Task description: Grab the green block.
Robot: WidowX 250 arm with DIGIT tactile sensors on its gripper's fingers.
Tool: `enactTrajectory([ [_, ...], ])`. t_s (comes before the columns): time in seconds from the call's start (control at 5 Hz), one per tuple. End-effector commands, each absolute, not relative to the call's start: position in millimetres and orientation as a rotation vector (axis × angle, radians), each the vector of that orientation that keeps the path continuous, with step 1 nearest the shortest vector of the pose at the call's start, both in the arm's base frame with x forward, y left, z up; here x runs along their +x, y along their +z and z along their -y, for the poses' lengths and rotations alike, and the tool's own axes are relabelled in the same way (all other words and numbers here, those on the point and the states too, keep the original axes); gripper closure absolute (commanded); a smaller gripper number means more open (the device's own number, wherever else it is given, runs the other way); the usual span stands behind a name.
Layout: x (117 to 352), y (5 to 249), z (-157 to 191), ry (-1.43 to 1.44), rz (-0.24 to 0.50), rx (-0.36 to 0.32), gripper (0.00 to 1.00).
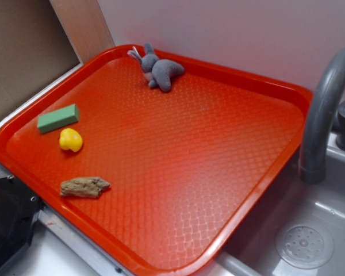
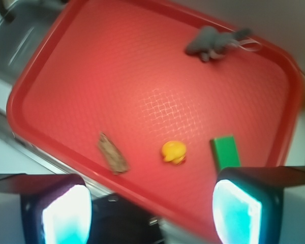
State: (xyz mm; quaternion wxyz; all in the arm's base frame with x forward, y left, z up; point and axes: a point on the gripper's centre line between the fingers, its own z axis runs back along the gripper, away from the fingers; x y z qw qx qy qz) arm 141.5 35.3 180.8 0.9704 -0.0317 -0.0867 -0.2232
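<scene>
The green block is narrow across its width and its ends are far apart, so my gripper will grab it across the middle of its long sides next.
The green block [image 1: 58,118] lies flat near the left rim of the red tray [image 1: 230,75], just behind a round yellow toy [image 1: 71,140]. In the wrist view the green block [image 2: 225,150] shows just above my right fingertip, partly hidden by it. My gripper [image 2: 151,213] hangs high over the tray's near edge, open wide, with nothing between its fingers [image 2: 66,216]. The exterior view shows only a small part of the gripper, at its upper left edge.
A brown wood-like piece [image 1: 84,187] lies near the tray's front-left rim. A grey plush rabbit [image 1: 158,69] sits at the tray's back. A grey faucet [image 1: 322,109] and sink with drain [image 1: 303,246] stand to the right. A wooden board [image 1: 83,26] leans behind.
</scene>
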Motion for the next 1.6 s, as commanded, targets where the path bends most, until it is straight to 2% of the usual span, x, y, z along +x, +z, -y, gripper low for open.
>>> enactTrajectory([
  [0.0,181.5,127.0,-110.3,-0.425,0.156,0.000,0.00],
  [0.4,201.4,83.4,-114.2,-0.450,0.069,0.073,0.00],
  [0.6,202.1,61.2,-107.7,-0.478,0.017,0.069,0.00],
  [1.0,196.4,35.1,-98.0,-0.541,-0.038,0.047,0.00],
  [1.4,196.1,9.3,-97.7,-0.556,-0.101,0.070,0.00],
])
